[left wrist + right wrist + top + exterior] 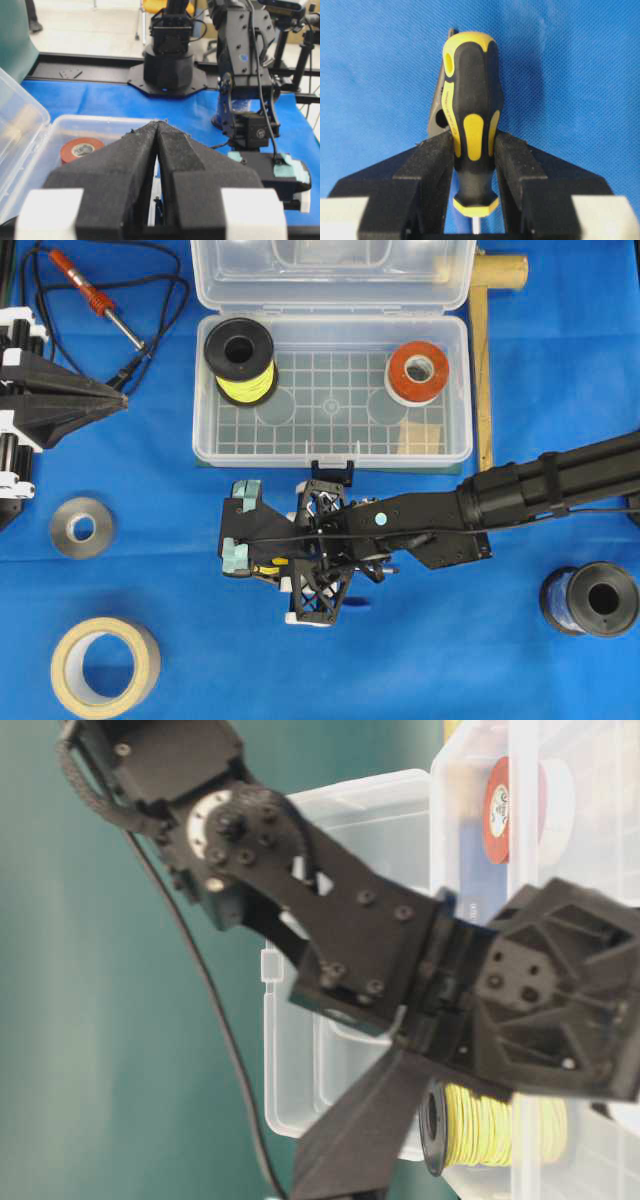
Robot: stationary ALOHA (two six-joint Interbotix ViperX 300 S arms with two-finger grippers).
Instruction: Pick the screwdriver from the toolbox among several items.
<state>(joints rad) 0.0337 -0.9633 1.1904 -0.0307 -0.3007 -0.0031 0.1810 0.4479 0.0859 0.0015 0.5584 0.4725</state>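
Observation:
The robot's right gripper is ready to let go and should open: the screwdriver's yellow-and-black handle (pixel 268 568) (pixel 472 90) lies low over the blue cloth beside the pliers.
My right gripper (pixel 474 150) is shut on the screwdriver (pixel 471 110), clamping its yellow-and-black handle between the fingers above the blue cloth. The thin shaft points back toward the camera. In the overhead view the right gripper (pixel 245 532) hangs just in front of the toolbox (pixel 205 430), and a bit of the yellow handle (pixel 268 565) shows. The clear toolbox stands open and holds a yellow wire spool (pixel 240 360), an orange tape roll (pixel 417 372) and a tan wooden block (pixel 420 436). My left gripper (pixel 118 400) is shut and empty at the far left (pixel 157 127).
A red-handled soldering iron (pixel 92 298) with its black cord lies at the back left. A grey tape roll (pixel 82 528) and a tan masking tape roll (pixel 105 665) lie at the front left. A dark spool (pixel 595 598) sits front right. A wooden piece (pixel 484 370) lies right of the toolbox.

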